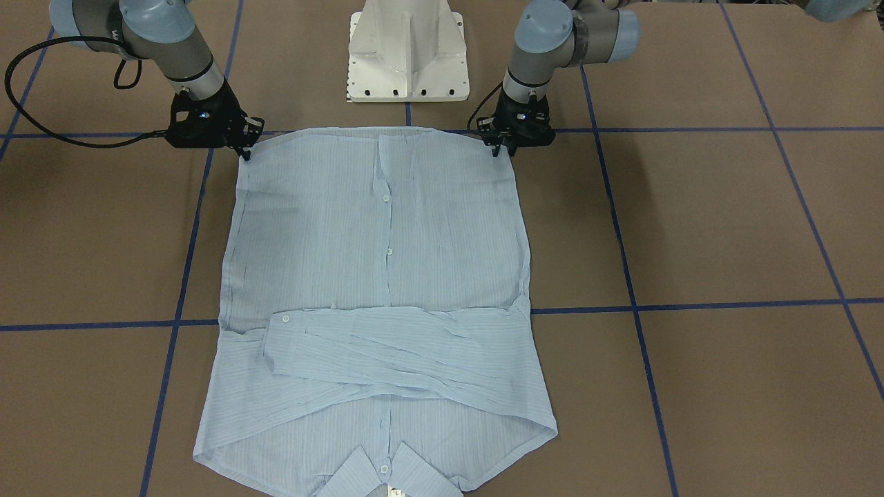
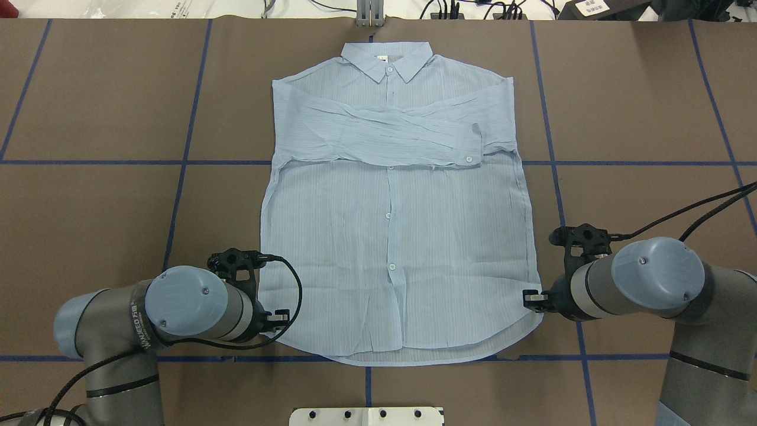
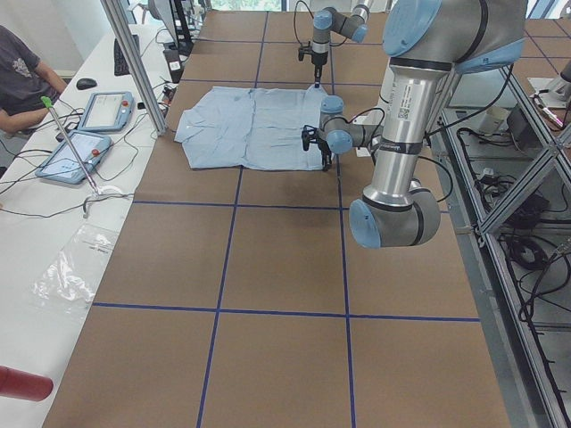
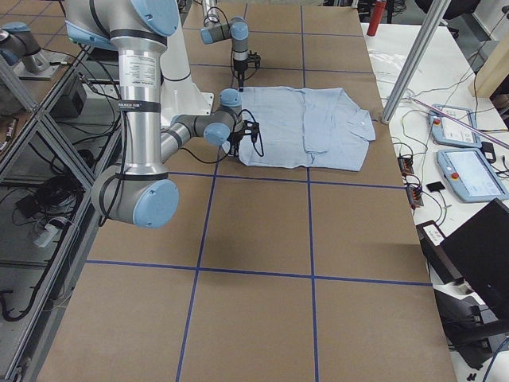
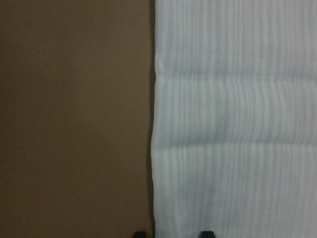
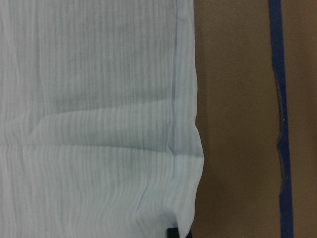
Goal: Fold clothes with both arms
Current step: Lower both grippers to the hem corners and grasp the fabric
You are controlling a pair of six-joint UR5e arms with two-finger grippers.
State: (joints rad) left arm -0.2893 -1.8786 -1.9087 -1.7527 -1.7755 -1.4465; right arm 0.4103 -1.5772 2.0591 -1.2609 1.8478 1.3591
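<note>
Next, my left gripper grabs the shirt by its hem corner on the side away from the cuff button, to fold the hem to the collar (image 1: 385, 479).
The pale-blue striped shirt (image 2: 390, 236) lies flat, front up, with its collar at the far side and both sleeves folded across the chest (image 1: 387, 352). My left gripper (image 2: 279, 319) is down at the near left hem corner. In the left wrist view its two fingertips (image 5: 140, 233) stand apart, one on either side of the shirt's side edge (image 5: 154, 148). My right gripper (image 2: 528, 299) is at the near right hem corner. The right wrist view shows two dark fingertips close together (image 6: 172, 233) at the shirt's edge (image 6: 190, 148), pinching the hem corner.
The brown table (image 2: 106, 225) has a grid of blue tape lines (image 2: 177, 201). The white pedestal base (image 1: 407, 52) stands just behind the hem. Tablets and cables (image 3: 89, 134) lie on a side bench beyond the collar end.
</note>
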